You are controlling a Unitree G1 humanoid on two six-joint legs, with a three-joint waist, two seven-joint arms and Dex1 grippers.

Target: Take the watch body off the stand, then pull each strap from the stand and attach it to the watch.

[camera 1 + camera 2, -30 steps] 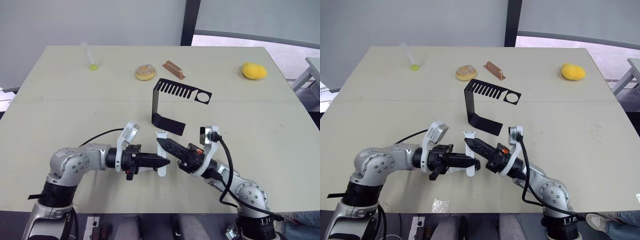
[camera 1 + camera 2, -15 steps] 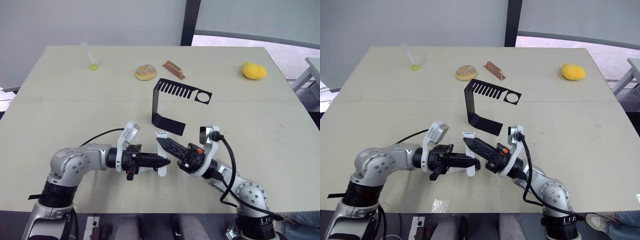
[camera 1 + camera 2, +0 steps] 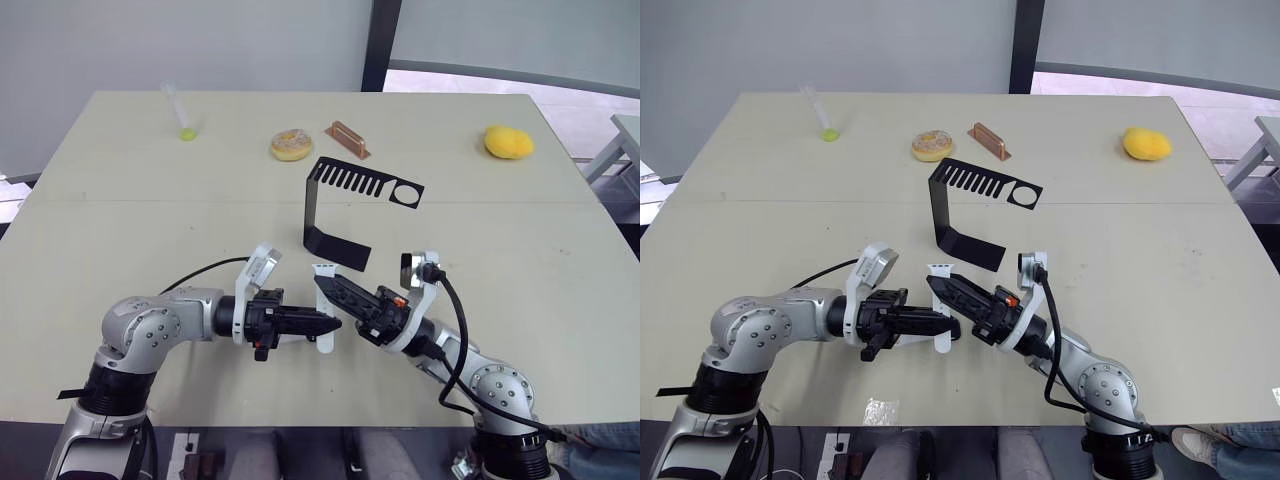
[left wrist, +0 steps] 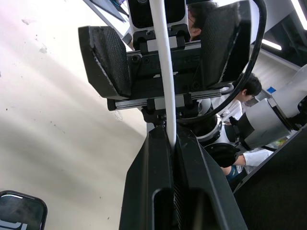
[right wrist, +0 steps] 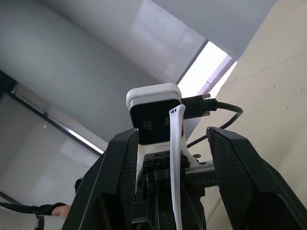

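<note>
Next, my right gripper takes hold of the second white strap by its flared end (image 3: 324,271) (image 5: 176,115) to attach it to the watch.
A white strap (image 3: 322,300) stands nearly upright just above the near-middle of the table, with my left gripper (image 3: 333,325) shut on its lower part. In the left wrist view the strap (image 4: 163,72) rises from between the closed fingers (image 4: 153,158). My right gripper (image 3: 326,287) faces it from the right and is open, its two fingers (image 5: 122,182) on either side of the strap (image 5: 175,158) without touching it. The black stand (image 3: 312,214) sits just behind. A small dark rounded-corner thing (image 4: 19,211) lies on the table; I cannot tell if it is the watch body.
Along the far side of the table lie a clear tube with a green end (image 3: 182,118), a donut (image 3: 290,145), a copper-brown handle on a plate (image 3: 347,138) and a yellow object (image 3: 508,142). The table's near edge runs close under both arms.
</note>
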